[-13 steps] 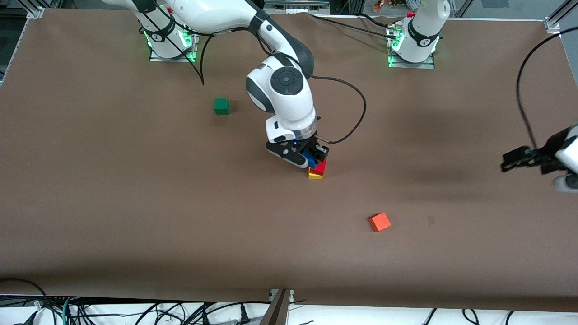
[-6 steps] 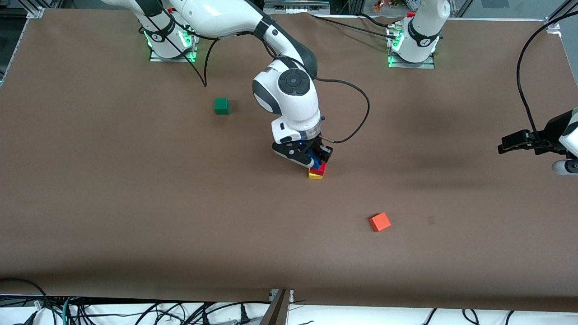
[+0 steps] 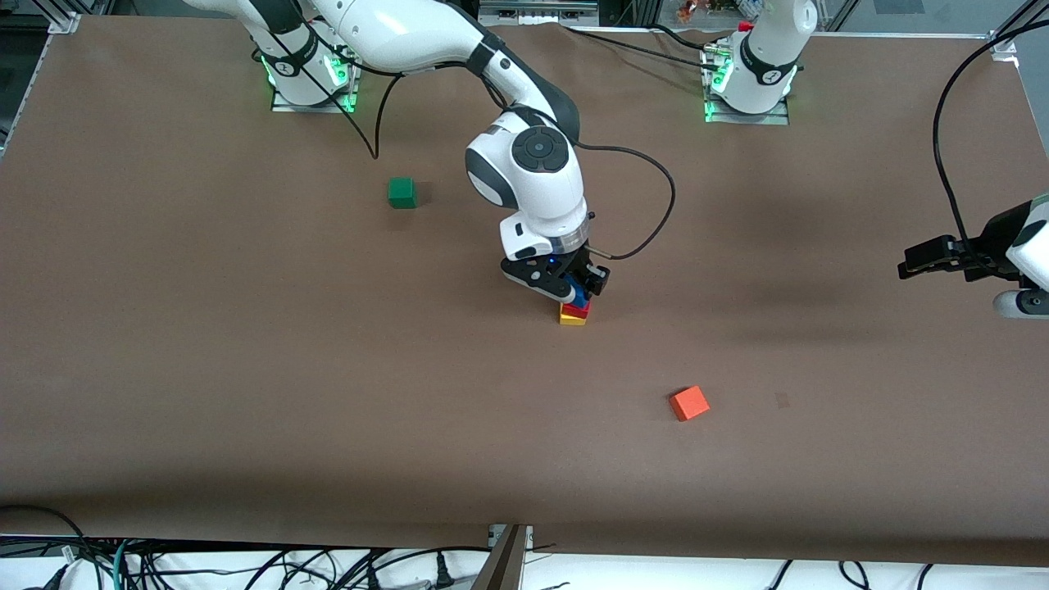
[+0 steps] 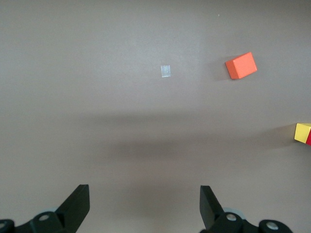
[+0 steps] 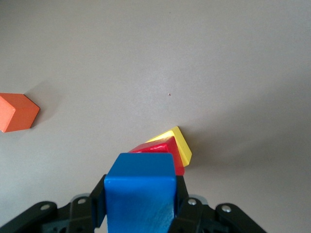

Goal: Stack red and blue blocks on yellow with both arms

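The robot's right gripper needs to open, because the blue block's lower edge (image 5: 146, 155) touches the red block (image 5: 161, 145) in the right wrist view.
The red block (image 3: 578, 310) sits on the yellow block (image 3: 572, 318) near the table's middle. My right gripper (image 3: 578, 291) is shut on the blue block (image 3: 577, 292) and holds it just over the red block. In the right wrist view the blue block (image 5: 141, 191) fills the space between the fingers, with the red block (image 5: 163, 150) and yellow block (image 5: 181, 145) below it. My left gripper (image 3: 918, 264) is open and empty, held in the air over the left arm's end of the table. In the left wrist view (image 4: 145, 206) only bare table lies between its fingers.
An orange-red cube (image 3: 689, 402) lies nearer the front camera than the stack; it also shows in the left wrist view (image 4: 241, 65). A green cube (image 3: 401, 192) lies toward the right arm's end. A small pale mark (image 4: 166, 71) is on the table.
My right gripper has carried the blue block a little toward the left arm's end and lower, over the red block. My left gripper has moved slightly toward the back of the table.
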Motion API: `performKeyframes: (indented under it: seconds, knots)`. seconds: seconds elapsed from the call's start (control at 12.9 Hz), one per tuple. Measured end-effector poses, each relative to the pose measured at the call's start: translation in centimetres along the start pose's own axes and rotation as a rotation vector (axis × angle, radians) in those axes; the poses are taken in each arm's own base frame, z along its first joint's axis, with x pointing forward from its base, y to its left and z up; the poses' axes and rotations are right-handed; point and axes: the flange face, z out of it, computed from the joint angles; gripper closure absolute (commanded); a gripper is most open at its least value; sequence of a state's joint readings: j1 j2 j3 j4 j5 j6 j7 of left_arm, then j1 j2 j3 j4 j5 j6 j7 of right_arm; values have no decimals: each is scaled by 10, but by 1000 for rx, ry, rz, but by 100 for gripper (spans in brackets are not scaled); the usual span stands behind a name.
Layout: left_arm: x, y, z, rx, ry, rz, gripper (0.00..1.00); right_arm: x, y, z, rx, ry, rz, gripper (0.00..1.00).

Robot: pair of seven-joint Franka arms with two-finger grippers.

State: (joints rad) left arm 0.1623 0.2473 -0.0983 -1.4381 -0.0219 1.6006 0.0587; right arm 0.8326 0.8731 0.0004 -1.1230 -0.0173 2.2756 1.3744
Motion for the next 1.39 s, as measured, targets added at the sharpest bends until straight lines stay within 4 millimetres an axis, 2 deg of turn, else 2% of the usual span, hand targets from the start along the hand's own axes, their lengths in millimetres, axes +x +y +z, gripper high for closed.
performKeyframes:
  seconds: [0.15,0.31,0.39,1.01,1.08,1.16,1.24,1.39]
  knots:
    - [0,0,0,0,0,0,0,-2,0,2,5,4,-5,36]
    - [0,0,0,0,0,0,0,-3,0,4,4,8,-10,7]
    - [0,0,0,0,0,-1,0,-3,0,5,4,8,-10,0]
    - [0,0,0,0,0,-1,0,13,-1,-3,3,27,4,0]
    - [0,0,0,0,0,-1,0,23,2,-6,-21,28,12,0]
    - [0,0,0,0,0,-1,0,42,6,-17,-47,30,17,0]
    - [0,-1,0,0,0,-1,0,68,11,-35,-68,33,15,0]
    - [0,-1,0,0,0,-1,0,125,25,-86,-90,30,10,0]
